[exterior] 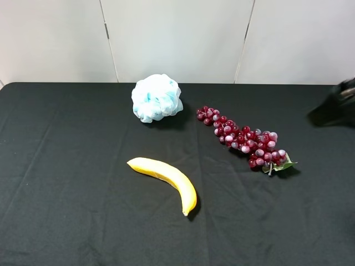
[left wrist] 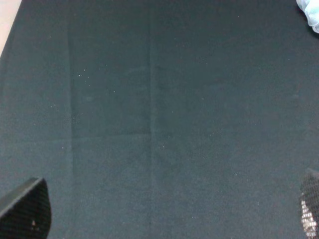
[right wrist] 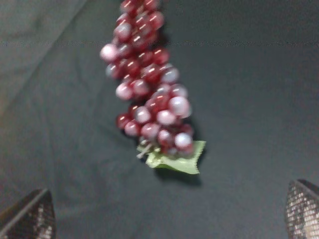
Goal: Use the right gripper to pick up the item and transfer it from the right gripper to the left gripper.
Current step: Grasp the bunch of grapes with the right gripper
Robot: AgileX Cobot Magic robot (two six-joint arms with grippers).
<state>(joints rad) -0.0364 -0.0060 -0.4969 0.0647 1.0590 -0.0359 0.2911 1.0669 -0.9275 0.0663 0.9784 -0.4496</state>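
I will pick up the grapes by their thick leafy end (exterior: 266,150) with my right gripper next, so the grapes' tapered tip (exterior: 206,114) stays free for my left gripper.
A bunch of dark red grapes (exterior: 244,138) with a green leaf lies on the black cloth at centre right. It also shows in the right wrist view (right wrist: 147,84), ahead of my right gripper (right wrist: 167,211), which is open, empty and apart from the bunch. A yellow banana (exterior: 166,175) lies at the centre front. A pale blue and white puff (exterior: 156,97) sits at the back centre. My right arm (exterior: 339,104) is a dark blur at the right edge. My left gripper (left wrist: 168,206) is open and empty over bare cloth.
The black cloth (exterior: 66,166) covers the whole table up to a white wall at the back. A corner of the puff (left wrist: 310,14) shows in the left wrist view. The table's edge (left wrist: 7,25) also shows in that view.
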